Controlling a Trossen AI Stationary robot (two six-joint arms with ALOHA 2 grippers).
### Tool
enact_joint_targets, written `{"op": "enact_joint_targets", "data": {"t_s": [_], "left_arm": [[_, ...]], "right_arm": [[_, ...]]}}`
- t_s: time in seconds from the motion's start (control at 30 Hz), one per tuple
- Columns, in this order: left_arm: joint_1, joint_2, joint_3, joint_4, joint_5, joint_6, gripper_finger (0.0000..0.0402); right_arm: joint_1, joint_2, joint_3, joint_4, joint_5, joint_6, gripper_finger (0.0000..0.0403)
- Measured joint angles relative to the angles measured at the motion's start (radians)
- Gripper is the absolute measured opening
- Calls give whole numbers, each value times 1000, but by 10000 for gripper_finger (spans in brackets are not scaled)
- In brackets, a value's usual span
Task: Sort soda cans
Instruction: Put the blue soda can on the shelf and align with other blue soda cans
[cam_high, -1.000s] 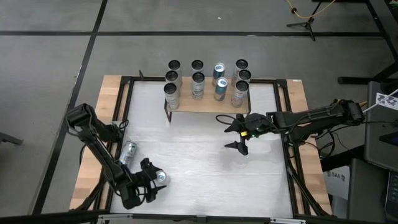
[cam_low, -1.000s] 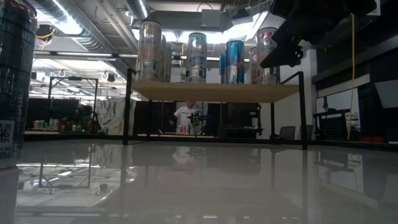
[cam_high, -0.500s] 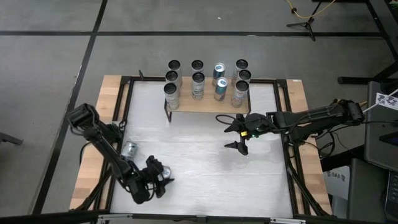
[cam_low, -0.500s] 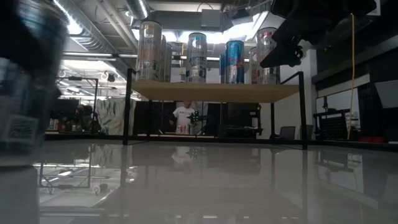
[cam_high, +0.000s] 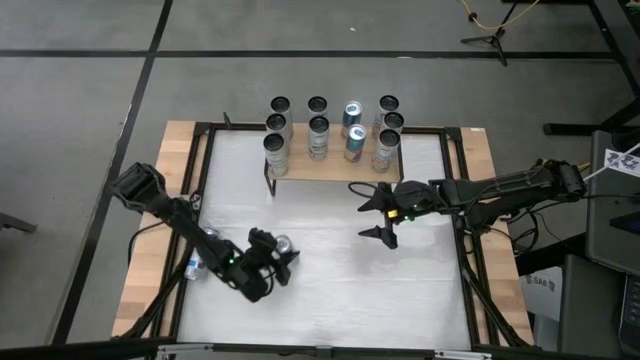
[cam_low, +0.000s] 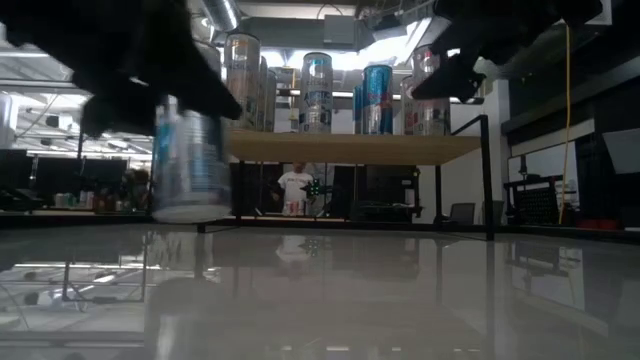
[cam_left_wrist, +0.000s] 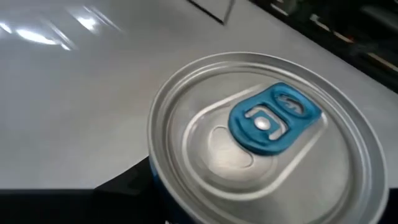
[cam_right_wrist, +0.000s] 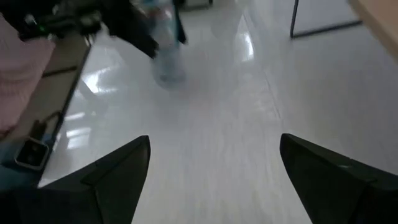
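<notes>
The blue-tabbed can (cam_left_wrist: 267, 143) is held upright above the white table in the left wrist view, so the robot should keep holding it, move it about 10 cm toward the shelf and lower it about 3 cm before letting go. The can would fall if the left gripper opened now.
A silver soda can (cam_high: 284, 245) with a blue pull tab (cam_left_wrist: 273, 118) is held upright above the table, left of its middle, and my left gripper (cam_high: 268, 262) is shut on it. The low view shows the can blurred (cam_low: 190, 165) under the dark gripper; its base is clear of the table. Another can (cam_high: 193, 268) lies on its side by the table's left edge, partly under my left arm. Several cans (cam_high: 318, 135) stand on the wooden shelf (cam_high: 330, 168) at the far side. My right gripper (cam_high: 364, 212) hangs open above the table's right half, pointing toward the left. My left gripper holds the can by its side wall just below the top rim (cam_left_wrist: 155, 180), a finger (cam_left_wrist: 124, 186) on either side. It comes slanting down from the far part of the table's left side. The can stays upright, and the gripper hides its upper part in the low view.
The shelf stands on black legs (cam_low: 208, 170) at the table's far edge. A black frame (cam_high: 462, 230) runs round the white table top. Bare table lies between the two grippers (cam_right_wrist: 211, 124).
My left gripper has swung from the near left corner toward the table's middle and a little toward the far edge, taking the upright can along. The lying can by the left edge has stayed where it was, now partly under the arm.
</notes>
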Motion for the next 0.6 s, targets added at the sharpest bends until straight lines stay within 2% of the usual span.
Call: {"op": "enact_joint_targets", "data": {"t_s": [0.3, 0.6], "left_arm": [[151, 0, 0, 60, -112, 219, 217], [254, 0, 0, 58, -81, 354, 219]], "right_arm": [[0, 0, 0, 144, 1, 0, 356], [0, 0, 0, 154, 1, 0, 356]]}}
